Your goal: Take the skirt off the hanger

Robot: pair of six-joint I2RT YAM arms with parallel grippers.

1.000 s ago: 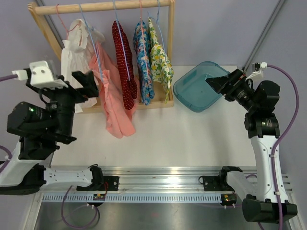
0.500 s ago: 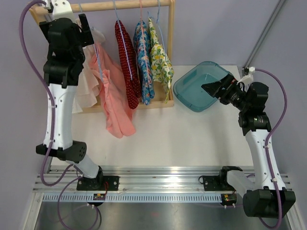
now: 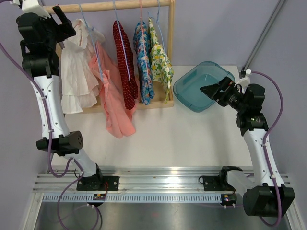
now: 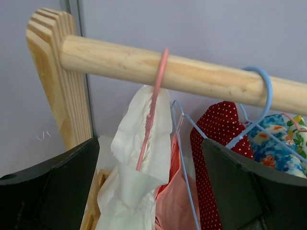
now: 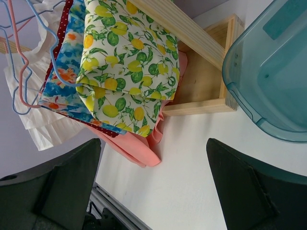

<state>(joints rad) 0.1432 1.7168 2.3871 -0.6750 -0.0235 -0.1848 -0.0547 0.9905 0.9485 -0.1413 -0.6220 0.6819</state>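
Observation:
My left gripper grabs the pink hanger by its neck (image 4: 148, 125) below the hook next, which leaves the skirt free to remove.
A white ruffled skirt (image 3: 76, 72) hangs on a pink hanger (image 3: 58, 12) at the left end of the wooden rail (image 3: 110, 5). In the left wrist view the skirt (image 4: 139, 158) hangs from the pink hanger (image 4: 152, 105) just under the rail (image 4: 192, 76). My left gripper (image 3: 64, 17) is raised high beside the rail's left end. It is open (image 4: 149, 143) and empty, its jaws on either side of the skirt's top but not touching it. My right gripper (image 3: 204, 89) is open and empty (image 5: 153, 143) over the teal bin (image 3: 199, 86).
A coral garment (image 3: 112, 96), a red dotted one (image 3: 125, 67), a blue floral one (image 3: 143, 57) and a lemon-print one (image 3: 160, 57) hang on blue and pink hangers to the right. The rack's wooden base (image 5: 201, 108) sits beside the bin (image 5: 273, 72).
My left arm has moved toward the back, to the rail's left end. My right gripper has drifted slightly left and down over the bin.

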